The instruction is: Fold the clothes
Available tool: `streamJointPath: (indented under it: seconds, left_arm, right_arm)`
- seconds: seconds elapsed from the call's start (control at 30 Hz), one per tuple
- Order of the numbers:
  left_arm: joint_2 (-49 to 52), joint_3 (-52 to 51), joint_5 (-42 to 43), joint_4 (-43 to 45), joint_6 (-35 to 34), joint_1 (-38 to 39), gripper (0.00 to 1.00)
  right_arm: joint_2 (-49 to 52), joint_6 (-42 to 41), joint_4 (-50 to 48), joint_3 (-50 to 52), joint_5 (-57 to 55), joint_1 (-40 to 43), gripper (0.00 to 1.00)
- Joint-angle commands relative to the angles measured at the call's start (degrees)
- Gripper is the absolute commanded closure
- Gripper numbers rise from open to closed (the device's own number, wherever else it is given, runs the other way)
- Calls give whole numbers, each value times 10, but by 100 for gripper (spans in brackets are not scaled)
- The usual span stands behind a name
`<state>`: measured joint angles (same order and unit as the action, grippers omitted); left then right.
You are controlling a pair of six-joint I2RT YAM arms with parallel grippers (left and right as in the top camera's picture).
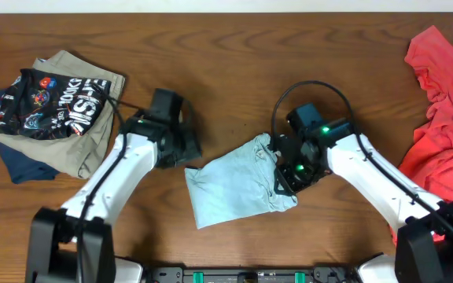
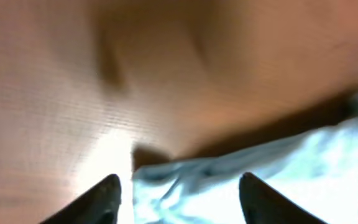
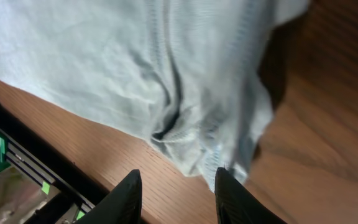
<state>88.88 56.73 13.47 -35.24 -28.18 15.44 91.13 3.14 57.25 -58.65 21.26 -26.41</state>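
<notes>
My left gripper is to lay the light blue garment onto the stacked clothes, so next it needs to grab the folded garment by its edge (image 1: 190, 173) (image 2: 151, 181).
The clothes (image 1: 234, 187) are a pair of pale blue denim shorts lying in a loosely folded, wrinkled bundle at the middle of the wooden table. My left gripper (image 1: 185, 149) hovers just off its upper left corner. In the left wrist view the left gripper (image 2: 180, 190) is open, and the blurred blue cloth (image 2: 260, 168) lies beneath and between the dark fingertips (image 2: 107, 196). My right gripper (image 1: 288, 174) is over the shorts' right edge. In the right wrist view the right gripper (image 3: 178, 193) stands open with bare wood in the gap. The shorts' hem hangs just beyond it, brushing the right fingertip (image 3: 232, 193).
A stack at the far left holds a black garment with white lettering (image 1: 53, 102) on a khaki one (image 1: 89, 153) and a navy one (image 1: 18, 167). A red garment (image 1: 443, 118) is heaped at the right edge. The table's front edge (image 3: 36, 158) runs close behind the right gripper.
</notes>
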Motion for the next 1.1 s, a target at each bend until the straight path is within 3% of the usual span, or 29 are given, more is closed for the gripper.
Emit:
streamJointPath:
  seconds: [0.0,0.43,0.53,0.67,0.77,0.83,0.93,1.07]
  left_arm:
    - [2,9,-15,23,11,1,36]
    - [96,5,-1,26,53,28,36]
    - [114,5,-1,-13,53,37,36]
    - [128,4,-1,-98,52,41,36]
    - [129,-1,0,-145,52,41,36]
    - [129,-1,0,-175,39,41,36]
    - [128,-1,19,-212,24,42,35]
    - [111,0,45,-219,18,42,36]
  right_arm:
    - [5,-15,-12,8,11,-27,64]
    - [5,-80,-109,108,10,-46,64]
    - [5,-99,-133,124,-49,-45,63]
    - [7,-115,-177,131,-198,-38,51]
    - [9,-114,-247,131,-269,-27,57]
    - [9,-107,-306,131,-285,-15,61]
    - [9,-101,-379,127,-285,9,57]
    - [8,-102,-376,101,-283,29,50]
